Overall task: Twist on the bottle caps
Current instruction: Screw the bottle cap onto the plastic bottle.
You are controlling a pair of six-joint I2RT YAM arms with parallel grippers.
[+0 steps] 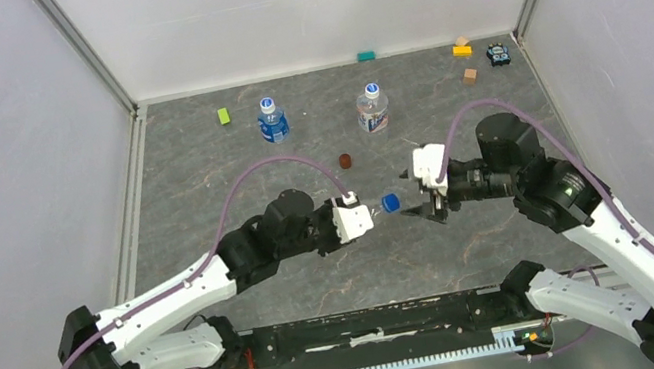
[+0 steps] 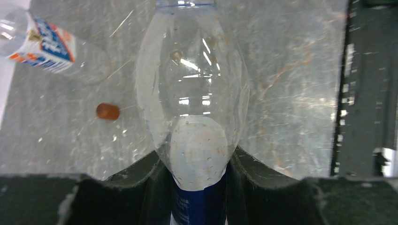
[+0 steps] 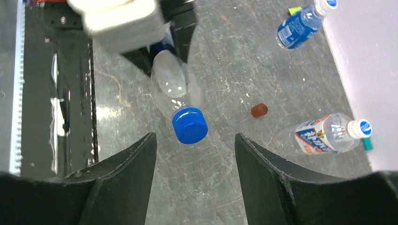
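Note:
I should next use my right gripper to grab the blue cap (image 3: 190,125) around its opposite sides, away from the bottle's neck, and so screw the cap on.
My left gripper (image 1: 364,216) is shut on a clear bottle (image 2: 192,93), held level above the table with its neck toward the right arm. A solid blue cap (image 3: 190,125) sits on that bottle's neck (image 1: 390,202). My right gripper (image 3: 194,154) is open, its fingers just short of the blue cap and apart from it (image 1: 423,206). Two more labelled bottles (image 1: 271,120) (image 1: 372,109) stand at the back, each with a whitish-blue cap (image 3: 331,3) (image 3: 363,127) on top.
A dark red-brown disc (image 1: 345,160) lies on the table between the standing bottles and the grippers. Coloured blocks sit along the back: green (image 1: 224,115), teal (image 1: 365,56), yellow (image 1: 461,48), tan (image 1: 469,75). White walls close in three sides.

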